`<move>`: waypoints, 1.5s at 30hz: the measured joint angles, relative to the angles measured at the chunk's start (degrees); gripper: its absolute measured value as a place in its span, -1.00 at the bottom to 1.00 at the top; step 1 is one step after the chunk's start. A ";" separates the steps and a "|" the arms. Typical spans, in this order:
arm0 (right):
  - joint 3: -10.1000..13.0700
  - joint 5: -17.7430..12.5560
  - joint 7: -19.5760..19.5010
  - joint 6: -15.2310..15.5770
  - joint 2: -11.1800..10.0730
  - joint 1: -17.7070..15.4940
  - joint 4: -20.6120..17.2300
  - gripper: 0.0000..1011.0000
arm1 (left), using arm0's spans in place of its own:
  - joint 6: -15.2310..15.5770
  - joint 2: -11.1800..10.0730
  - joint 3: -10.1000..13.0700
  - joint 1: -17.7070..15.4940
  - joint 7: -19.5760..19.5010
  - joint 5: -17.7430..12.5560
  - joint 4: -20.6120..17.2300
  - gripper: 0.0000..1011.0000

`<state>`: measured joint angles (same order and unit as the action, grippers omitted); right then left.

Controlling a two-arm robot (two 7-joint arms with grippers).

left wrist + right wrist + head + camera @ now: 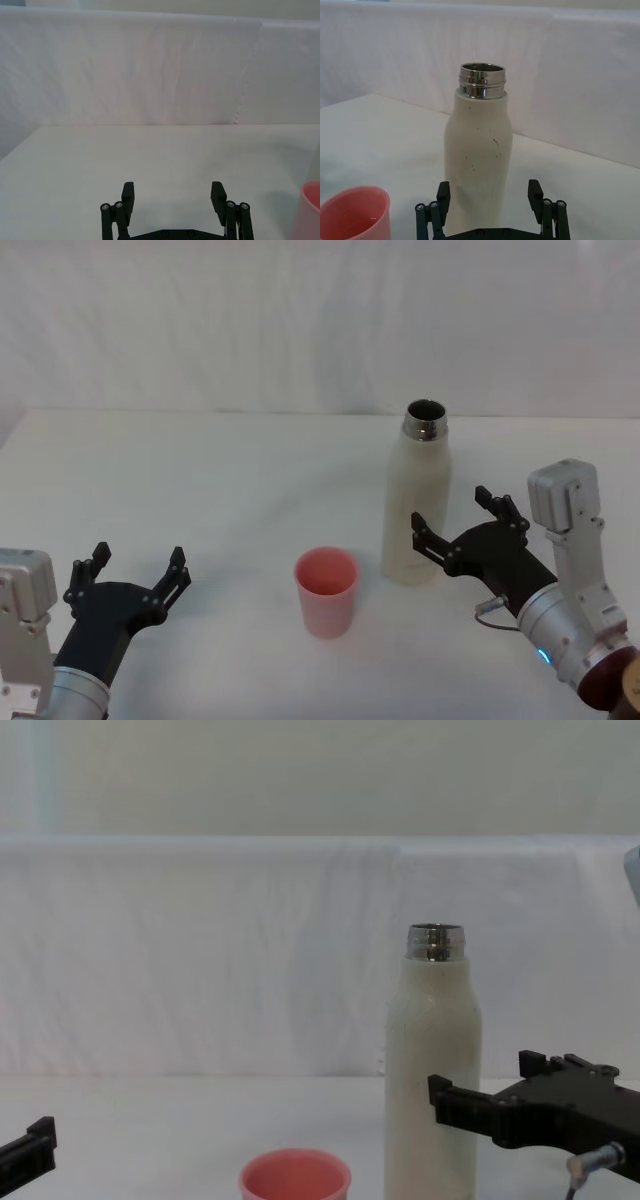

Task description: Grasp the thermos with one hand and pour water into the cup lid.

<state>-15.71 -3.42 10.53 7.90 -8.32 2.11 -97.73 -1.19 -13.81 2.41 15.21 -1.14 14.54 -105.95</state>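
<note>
I need to grab the thermos around its wide lower body [432,1105] with my right gripper next so that it can pour, because most of the thermos is below a narrow steel neck [436,943].
The thermos [417,502] [478,160] [432,1080] stands upright right of centre on the white table, cream-white, its steel neck uncapped. The salmon-pink cup stands upright a little to its left and nearer me. My right gripper [449,511] [489,192] [487,1090] is open just right of the thermos' lower body, fingers pointing at it and apart from it. My left gripper [138,564] [172,192] rests open at the near left, holding nothing.
A white cloth backdrop [300,320] rises behind the table's far edge. The white tabletop [200,490] spreads bare between the left gripper and the cup. A thin cable [492,607] loops beside the right wrist.
</note>
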 joint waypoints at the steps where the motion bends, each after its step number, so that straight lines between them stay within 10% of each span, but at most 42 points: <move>1: -0.02 0.01 -0.03 -0.01 0.07 0.12 0.14 0.98 | 0.00 0.00 0.00 0.00 0.00 0.00 0.00 0.98; 45: -0.79 0.21 -0.77 -0.55 3.10 3.98 4.81 0.98 | 0.00 0.00 0.00 0.00 0.00 0.00 0.00 0.98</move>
<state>-16.50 -3.21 9.76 7.35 -5.22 6.09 -92.91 -1.19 -13.81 2.42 15.21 -1.14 14.54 -105.95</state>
